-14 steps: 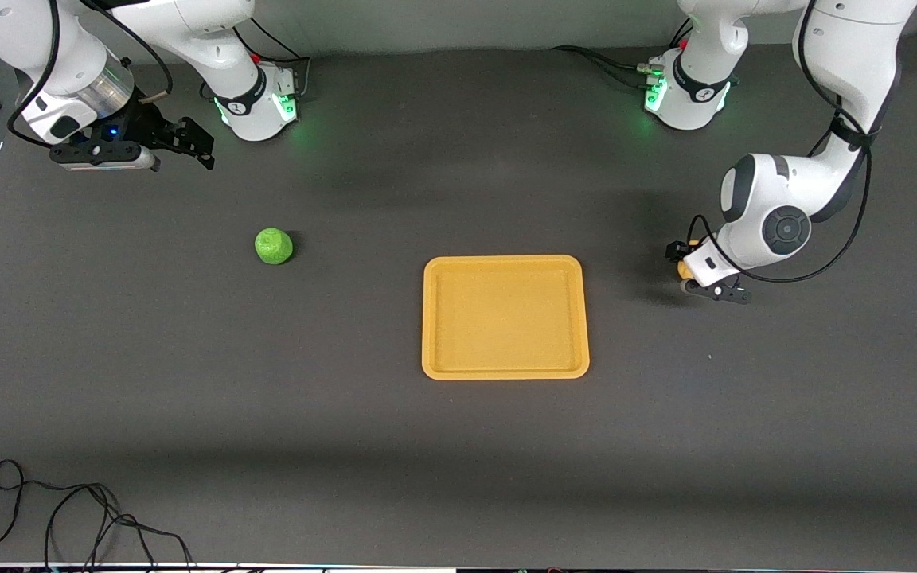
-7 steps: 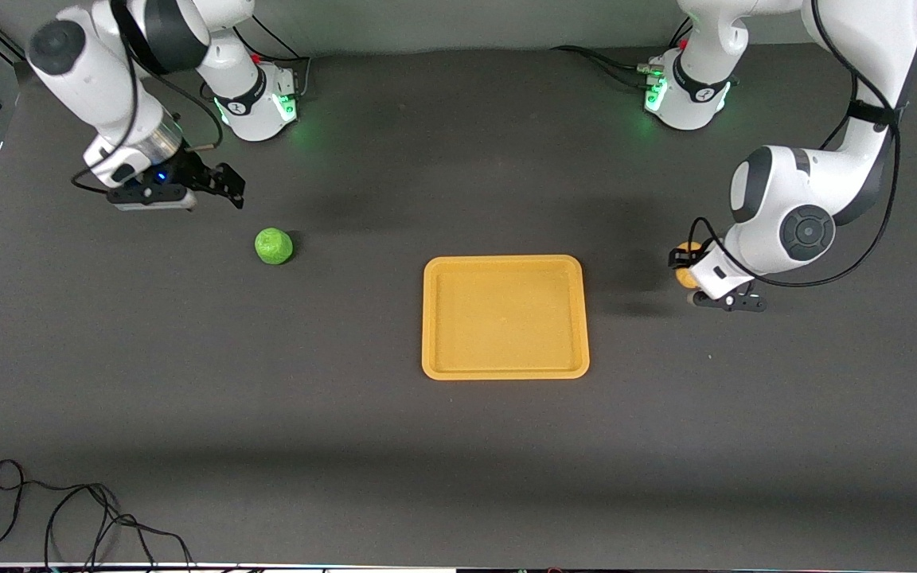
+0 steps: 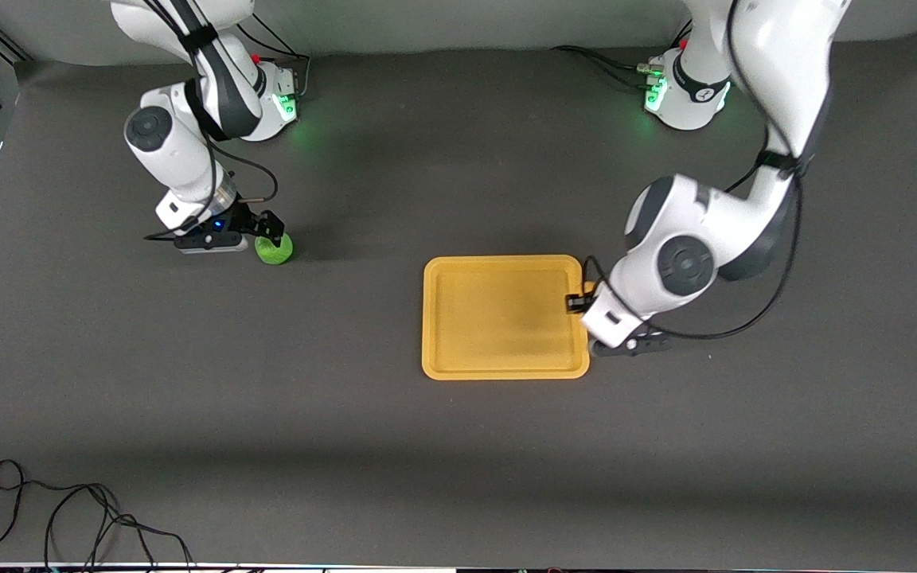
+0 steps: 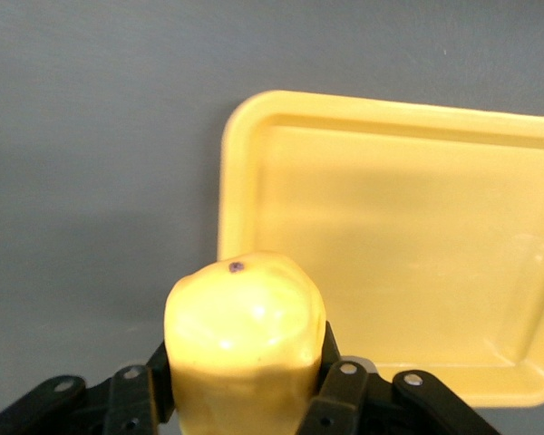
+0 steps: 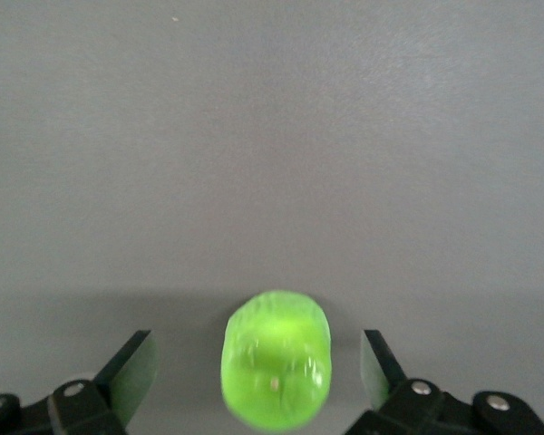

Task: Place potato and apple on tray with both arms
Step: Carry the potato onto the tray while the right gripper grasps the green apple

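The green apple needs to go on the yellow-orange tray (image 3: 506, 371). My right gripper should next take hold of the rounded sides of the green apple (image 3: 275, 251), and then I will put it there.
The yellow-orange tray (image 3: 506, 371) lies at the table's middle. My left gripper (image 3: 578, 304) is shut on the potato (image 4: 245, 331) and holds it over the tray's rim at the left arm's end. The potato is hidden under the wrist in the front view. The left wrist view shows the tray (image 4: 417, 236) just past the potato. The green apple (image 3: 275, 251) sits on the table toward the right arm's end. My right gripper (image 3: 266, 229) is low at the apple and open. In the right wrist view the apple (image 5: 275, 358) lies between the spread fingers (image 5: 138, 358) with a gap on each side.
A loose black cable (image 3: 68, 517) lies at the table's near edge toward the right arm's end. The green-lit arm bases (image 3: 267, 103) (image 3: 685, 91) stand along the edge farthest from the front camera. The table is dark grey.
My left arm has carried the potato from the left arm's end of the table to the tray's rim. My right arm has swung down from its corner to the apple.
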